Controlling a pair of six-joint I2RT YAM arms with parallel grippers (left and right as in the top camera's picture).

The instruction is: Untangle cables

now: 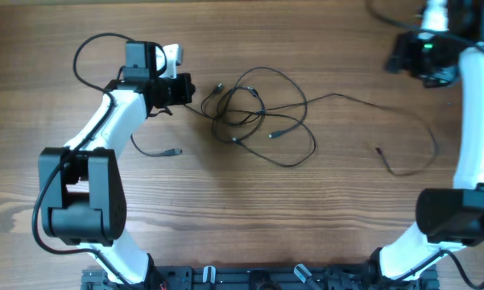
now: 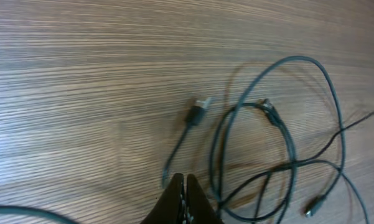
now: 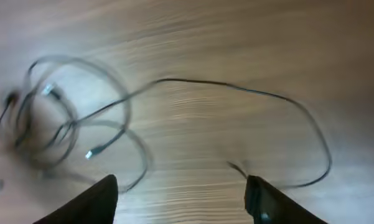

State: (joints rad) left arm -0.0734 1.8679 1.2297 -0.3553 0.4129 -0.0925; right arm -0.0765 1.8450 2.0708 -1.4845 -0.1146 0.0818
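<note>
Next, my right gripper grabs the long piece of cable where it runs through the tangled loops. Then it pulls that cable free.
The cables lie as a loose tangle of thin black loops at the middle of the table. One long strand runs off to the right and curls back to a free end. My left gripper is shut at the tangle's left edge. In the left wrist view its tips are pressed together. A cable runs just beside them, and I cannot tell whether it is pinched. My right gripper hovers at the far right, open and holding nothing, above the long strand.
The end of the cable at my left gripper, with a plug, lies beside the left arm's forearm. The left arm's own thick wire loops at the far left. The right wrist view is blurred. The arm bases stand at the near edge.
</note>
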